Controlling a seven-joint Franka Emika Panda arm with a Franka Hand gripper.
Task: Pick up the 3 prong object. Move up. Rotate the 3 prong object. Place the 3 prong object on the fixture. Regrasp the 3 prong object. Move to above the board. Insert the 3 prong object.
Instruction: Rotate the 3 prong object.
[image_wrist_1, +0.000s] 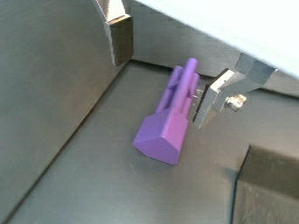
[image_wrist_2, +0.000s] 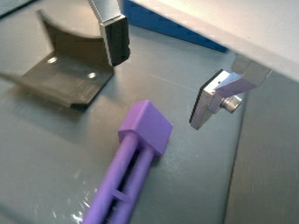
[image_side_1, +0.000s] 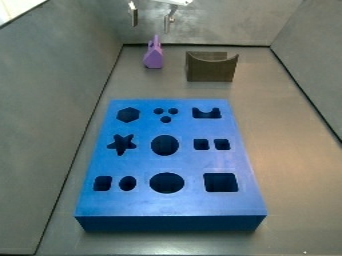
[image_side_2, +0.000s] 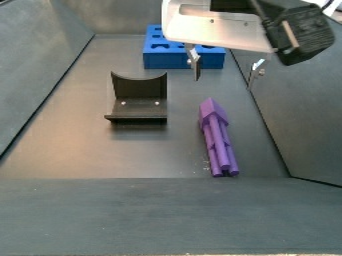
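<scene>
My gripper takes hold of the 3 prong object by its blunt body (image_side_1: 154, 60) next, to lift and rotate the object for the fixture.
The light-purple 3 prong object (image_side_2: 218, 135) lies flat on the grey floor, also seen in a side view (image_side_1: 154, 55) and in both wrist views (image_wrist_1: 167, 118) (image_wrist_2: 138, 149). My gripper (image_side_2: 223, 64) hangs open above it, apart from it, with nothing between the fingers (image_wrist_1: 121, 39). It shows at the top of a side view (image_side_1: 154, 14) and in both wrist views (image_wrist_1: 166, 70) (image_wrist_2: 163, 72). The dark fixture (image_side_2: 138, 97) (image_side_1: 209, 66) (image_wrist_2: 65, 66) stands beside the object. The blue board (image_side_1: 134, 170) (image_side_2: 158, 48) lies farther off, with its holes unfilled.
Grey walls (image_side_1: 67, 60) (image_side_2: 301, 120) close in the floor on the sides. The object lies close to one wall. The white wrist housing (image_side_2: 221, 25) hides part of the board in a side view.
</scene>
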